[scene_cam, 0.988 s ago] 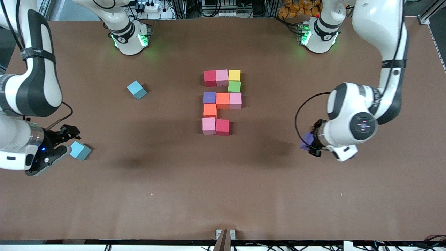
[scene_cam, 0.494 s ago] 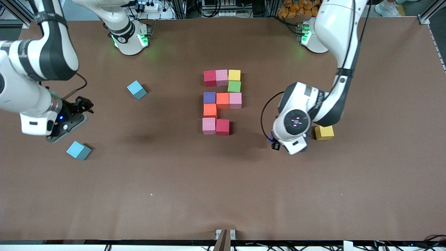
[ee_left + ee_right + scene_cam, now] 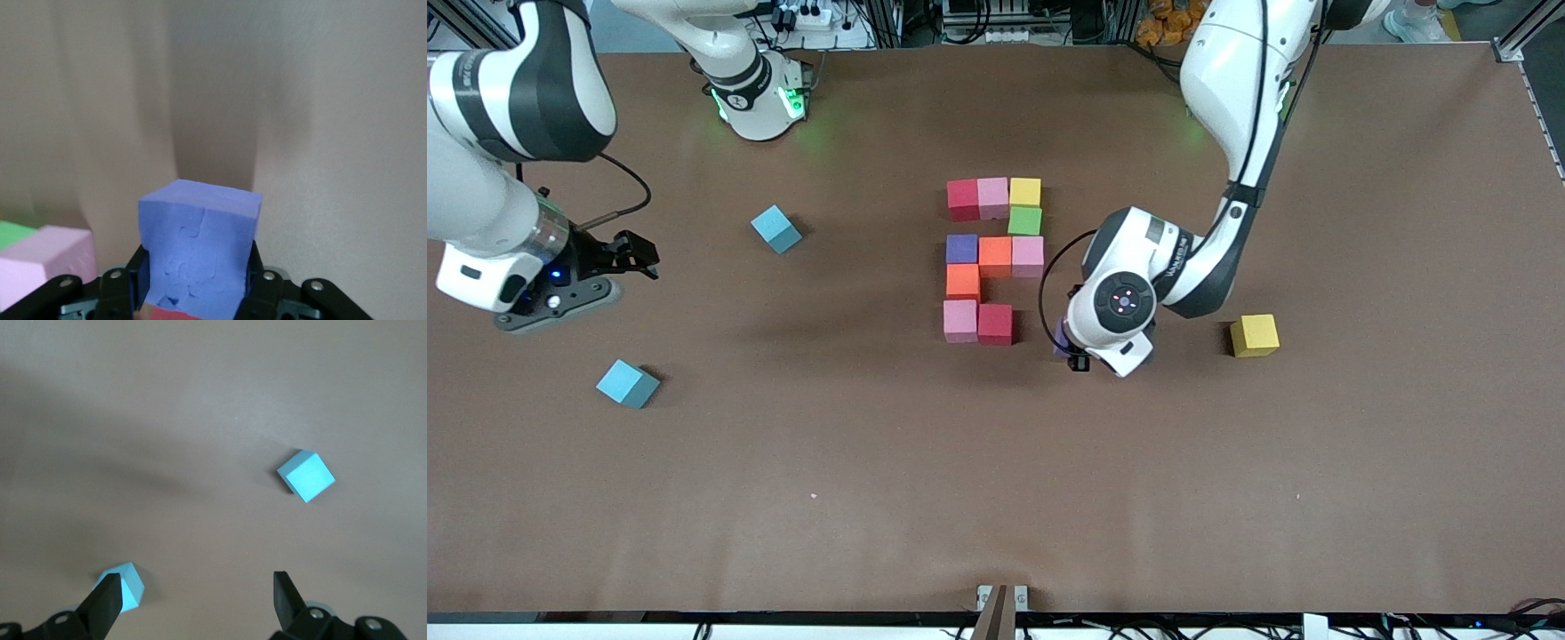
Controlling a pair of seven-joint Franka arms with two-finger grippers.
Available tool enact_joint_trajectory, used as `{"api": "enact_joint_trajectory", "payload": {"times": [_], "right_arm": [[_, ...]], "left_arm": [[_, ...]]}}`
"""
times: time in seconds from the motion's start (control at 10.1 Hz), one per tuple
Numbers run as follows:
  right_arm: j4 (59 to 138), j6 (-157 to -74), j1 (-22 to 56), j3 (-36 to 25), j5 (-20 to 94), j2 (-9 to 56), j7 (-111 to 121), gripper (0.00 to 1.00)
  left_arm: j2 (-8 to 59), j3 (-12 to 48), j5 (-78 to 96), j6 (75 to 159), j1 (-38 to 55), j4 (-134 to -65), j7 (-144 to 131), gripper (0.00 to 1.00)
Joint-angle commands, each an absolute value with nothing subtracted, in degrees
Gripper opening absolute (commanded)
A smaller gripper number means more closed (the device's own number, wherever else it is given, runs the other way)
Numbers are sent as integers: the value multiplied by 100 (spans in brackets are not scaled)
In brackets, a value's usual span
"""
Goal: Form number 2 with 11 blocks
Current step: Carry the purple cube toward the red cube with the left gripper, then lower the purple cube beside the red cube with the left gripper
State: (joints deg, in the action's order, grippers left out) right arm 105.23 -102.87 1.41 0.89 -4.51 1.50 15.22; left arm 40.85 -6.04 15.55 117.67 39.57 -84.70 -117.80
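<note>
The purple block's base (image 3: 1059,350) hangs short of the table spot against the red cube (image 3: 1027,332), so it should move about 8 cm toward the red cube and about 4 cm down before my left gripper releases it.
Several touching blocks stand in the table's middle as a blocky figure (image 3: 994,256): red, pink and yellow in the row farthest from the front camera, green under yellow, then purple, orange and pink, one orange, and pink and red (image 3: 995,324) nearest. My left gripper (image 3: 1069,343) is shut on a purple block (image 3: 1060,336), just above the table beside that red cube, toward the left arm's end. In the left wrist view the purple block (image 3: 199,240) fills the left gripper (image 3: 197,283), with pink (image 3: 43,263) and green (image 3: 13,235) cubes at the edge. My right gripper (image 3: 636,253) hangs open and empty.
A loose yellow cube (image 3: 1254,335) lies toward the left arm's end. Two light-blue cubes (image 3: 775,228) (image 3: 628,383) lie toward the right arm's end. The right wrist view shows both light-blue cubes (image 3: 307,475) (image 3: 127,587) below the right gripper (image 3: 197,600).
The left arm carried the purple block from its end of the table toward the figure, uncovering the yellow cube. The right gripper drew away from the nearer light-blue cube, toward the bases.
</note>
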Motion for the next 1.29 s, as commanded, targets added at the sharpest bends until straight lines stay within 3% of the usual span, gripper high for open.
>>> {"api": "enact_joint_trajectory", "payload": {"times": [0.0,0.59,1.19], "right_arm": [[10486,-9959,-51,88,-404,-332,1099,100],[9300,-8702,-158,149,-378,-579,548,100],[9019,-8912,123,167,-369,-441,-8,100]], "left_arm": [[4271,-650,1705,11883,4183,-8332,-12286,32],[4596,-607,1714,12208,4386,-8157,-12709,35],[4676,-519,1696,12226,4579,-8156,-12700,39]]}}
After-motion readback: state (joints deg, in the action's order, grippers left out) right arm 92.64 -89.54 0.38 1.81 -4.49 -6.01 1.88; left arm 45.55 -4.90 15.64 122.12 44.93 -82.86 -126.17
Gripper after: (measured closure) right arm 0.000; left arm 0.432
